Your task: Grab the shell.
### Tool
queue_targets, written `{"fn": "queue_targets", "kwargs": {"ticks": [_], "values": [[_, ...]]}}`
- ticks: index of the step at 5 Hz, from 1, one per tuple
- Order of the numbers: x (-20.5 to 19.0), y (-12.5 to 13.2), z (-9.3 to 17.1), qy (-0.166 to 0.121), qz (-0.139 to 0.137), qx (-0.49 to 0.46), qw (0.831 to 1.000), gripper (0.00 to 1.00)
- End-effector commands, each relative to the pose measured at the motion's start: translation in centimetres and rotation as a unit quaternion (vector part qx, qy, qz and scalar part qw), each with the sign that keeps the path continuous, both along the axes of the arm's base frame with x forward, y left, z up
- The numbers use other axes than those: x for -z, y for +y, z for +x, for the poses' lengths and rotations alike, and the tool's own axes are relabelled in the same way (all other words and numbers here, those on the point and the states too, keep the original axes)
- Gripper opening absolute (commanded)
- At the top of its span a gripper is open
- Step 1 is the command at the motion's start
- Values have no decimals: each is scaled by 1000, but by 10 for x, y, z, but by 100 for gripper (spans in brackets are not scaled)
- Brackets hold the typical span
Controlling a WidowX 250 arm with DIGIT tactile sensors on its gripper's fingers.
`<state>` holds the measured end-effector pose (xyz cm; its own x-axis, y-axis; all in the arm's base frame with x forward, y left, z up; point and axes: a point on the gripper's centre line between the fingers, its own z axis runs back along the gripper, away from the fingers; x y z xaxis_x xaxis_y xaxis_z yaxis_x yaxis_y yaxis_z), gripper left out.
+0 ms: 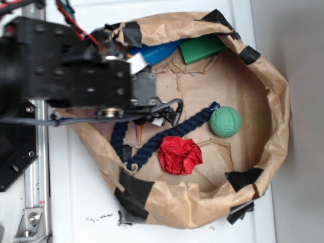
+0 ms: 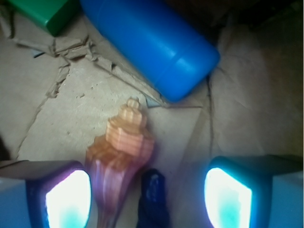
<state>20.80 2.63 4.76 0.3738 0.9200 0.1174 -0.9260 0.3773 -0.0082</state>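
I need to pick the shell out of the paper bag, so next I need to grab the shell with my gripper by its wide body below the ridged spire (image 2: 114,172).
The shell (image 2: 121,152), orange-tan with pale ridges, lies on the brown paper floor with its knobbly narrow end pointing away from me in the wrist view. It sits between my fingers, close to the left pad (image 2: 69,199) and far from the right one. My gripper (image 2: 148,192) is open and hangs above it, touching nothing. In the exterior view only a thin orange sliver of the shell (image 1: 138,133) shows below the black gripper (image 1: 154,120); the arm hides the rest.
A dark blue rope (image 1: 167,134) runs past the shell, its end (image 2: 153,199) lying between my fingers. A blue cylinder (image 2: 152,45) and green block (image 2: 42,12) lie ahead. A red cloth ball (image 1: 179,155) and green ball (image 1: 225,122) sit inside the crumpled paper wall (image 1: 276,101).
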Motion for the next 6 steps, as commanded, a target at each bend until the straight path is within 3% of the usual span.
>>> {"fn": "queue_targets", "kwargs": {"ticks": [1, 2, 3, 4, 5, 6], "values": [[24, 22, 7, -14, -9, -13, 1000, 100], [41, 6, 7, -7, -32, 7, 999, 100], [51, -13, 1, -5, -41, 48, 998, 100], [51, -17, -1, -11, -42, 60, 997, 100], [44, -16, 2, -23, -49, 60, 997, 0], [33, -14, 5, -33, -58, 77, 995, 0]]}}
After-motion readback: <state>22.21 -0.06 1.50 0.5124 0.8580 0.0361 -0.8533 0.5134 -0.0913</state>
